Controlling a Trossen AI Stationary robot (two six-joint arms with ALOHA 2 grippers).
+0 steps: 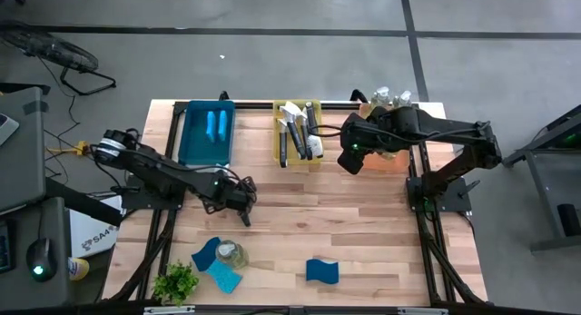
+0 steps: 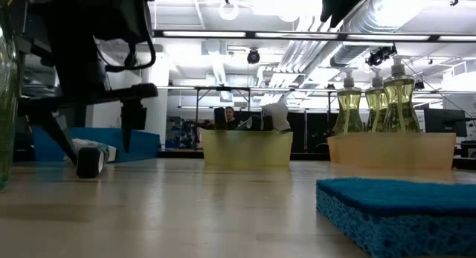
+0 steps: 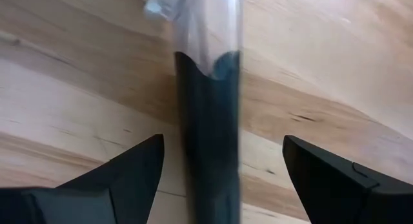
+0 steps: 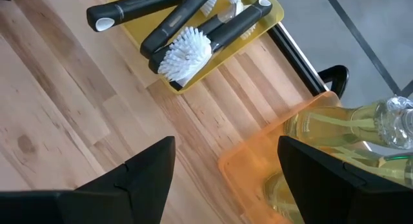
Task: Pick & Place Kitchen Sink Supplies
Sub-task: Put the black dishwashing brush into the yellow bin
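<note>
The dish brush needs to go with the others in the yellow bin, so my left gripper should grab it by its black handle [image 3: 210, 130] next.
A black-handled dish brush [image 3: 206, 140] lies flat on the wooden table; it also shows in the low view [image 2: 91, 158]. My left gripper [image 3: 222, 139] is open just above it, one finger on each side of the handle, touching nothing; in the high view it is left of centre [image 1: 242, 202]. My right gripper [image 1: 349, 161] is open and empty above the table between the yellow bin [image 4: 264, 17] of brushes and the orange bin [image 4: 258, 166] of bottles. Two blue sponges [image 1: 207, 253] [image 1: 225, 279] and a small bottle [image 1: 232, 253] sit near the front left, and a third sponge [image 1: 322, 271] near the front centre.
A blue bin [image 1: 207, 132] holding sponges stands at the back left, the yellow bin [image 1: 298, 133] at the back centre, and the orange bin [image 1: 386, 161] with several pump bottles [image 2: 375, 102] at the back right. A small green plant [image 1: 175, 281] stands at the front left corner.
</note>
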